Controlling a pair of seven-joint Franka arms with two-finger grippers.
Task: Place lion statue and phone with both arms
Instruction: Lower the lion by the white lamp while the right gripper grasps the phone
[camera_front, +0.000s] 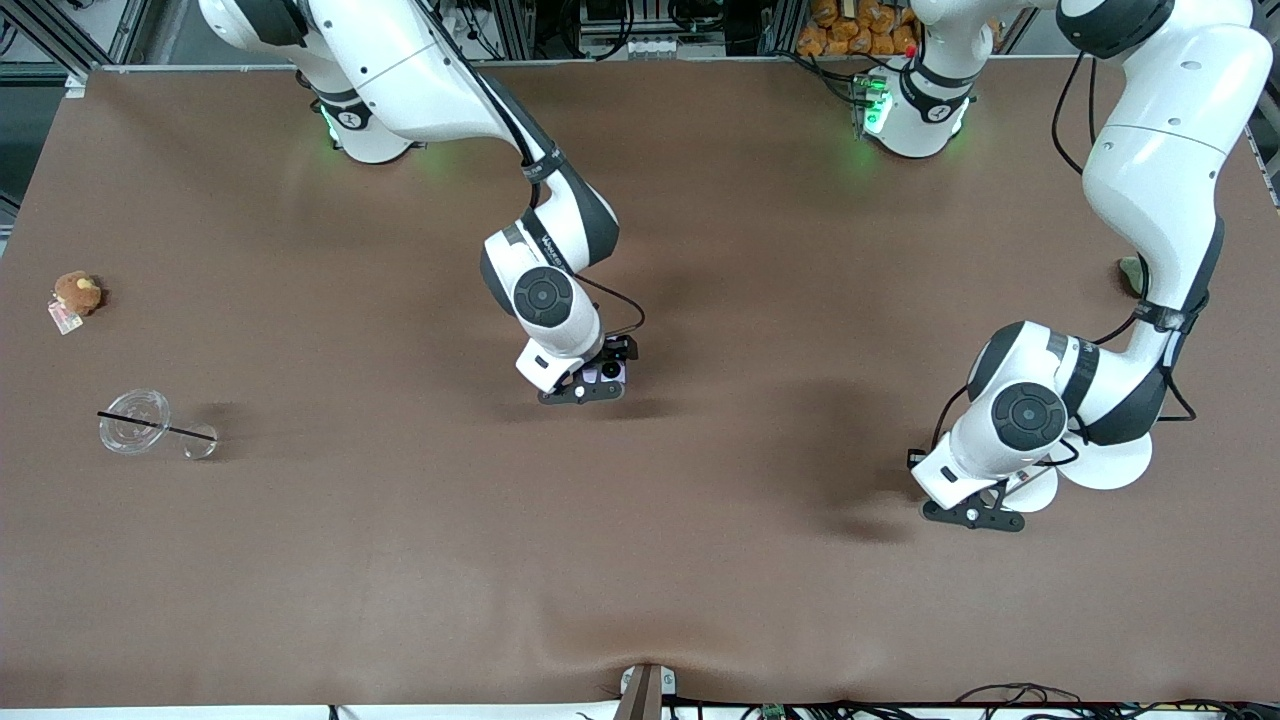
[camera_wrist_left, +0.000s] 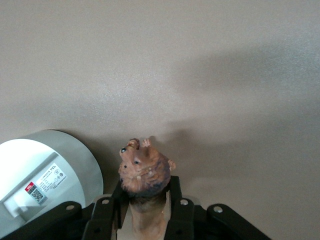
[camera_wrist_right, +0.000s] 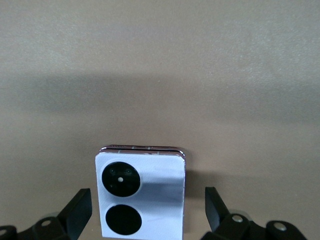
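The lion statue is low on the tabletop beside the white lamp in the left wrist view and would rest there, so my left gripper should open.
The phone, pale lavender-white with two black camera circles, lies on the brown table near its middle. My right gripper stands open around it, with a gap between each finger and the phone's sides. From the front the phone peeks out under the right gripper. My left gripper is shut on the lion statue, whose brown head sticks out past the fingers. The left gripper hangs low over the table toward the left arm's end; the lion statue is hidden in the front view.
A round white lamp with a label stands close beside the left gripper, also in the front view. A brown plush toy and a tipped clear cup with a straw lie toward the right arm's end. A grey-green plush shows past the left arm.
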